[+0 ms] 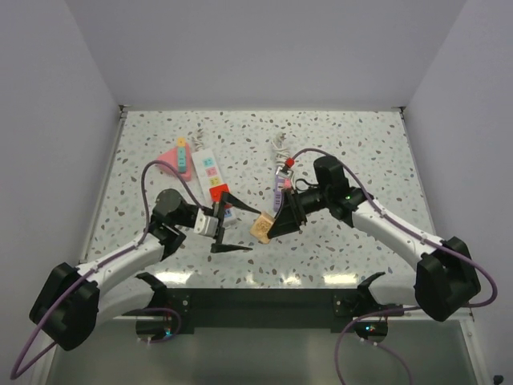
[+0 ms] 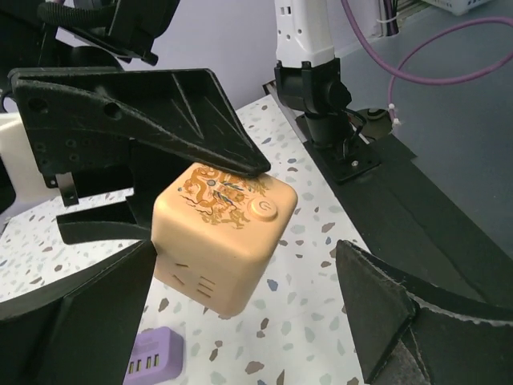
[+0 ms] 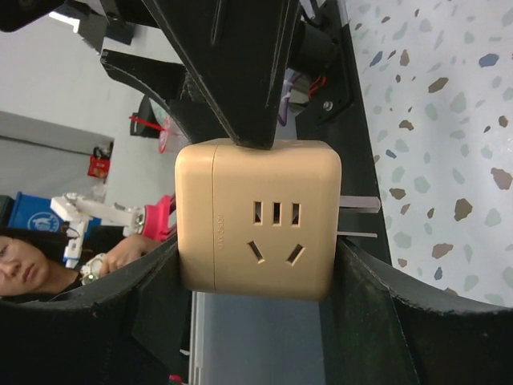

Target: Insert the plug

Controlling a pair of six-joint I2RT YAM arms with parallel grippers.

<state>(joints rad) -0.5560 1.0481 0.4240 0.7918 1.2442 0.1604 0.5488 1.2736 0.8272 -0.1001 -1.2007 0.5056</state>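
Observation:
My left gripper grabs the cube plug (image 1: 262, 228) by its sides next and leaves its prongs free, for my right gripper to re-grip it for insertion.
My right gripper (image 1: 276, 220) is shut on a tan cube plug (image 1: 262, 228) and holds it over the table's front middle. In the right wrist view the cube (image 3: 256, 216) sits between the two fingers (image 3: 120, 305), socket holes facing the camera and two metal prongs (image 3: 357, 216) sticking out to the right. My left gripper (image 1: 231, 228) is open and empty, its jaws spread just left of the cube. In the left wrist view the cube (image 2: 224, 237) lies ahead between its fingers (image 2: 401, 321). A white power strip (image 1: 210, 171) lies at the back left.
A second strip with coloured sockets (image 1: 183, 155) lies on a pink piece (image 1: 168, 157) at the back left. A purple power strip with a coiled white cord lies behind the cube. The purple power strip also shows in the left wrist view (image 2: 156, 357).

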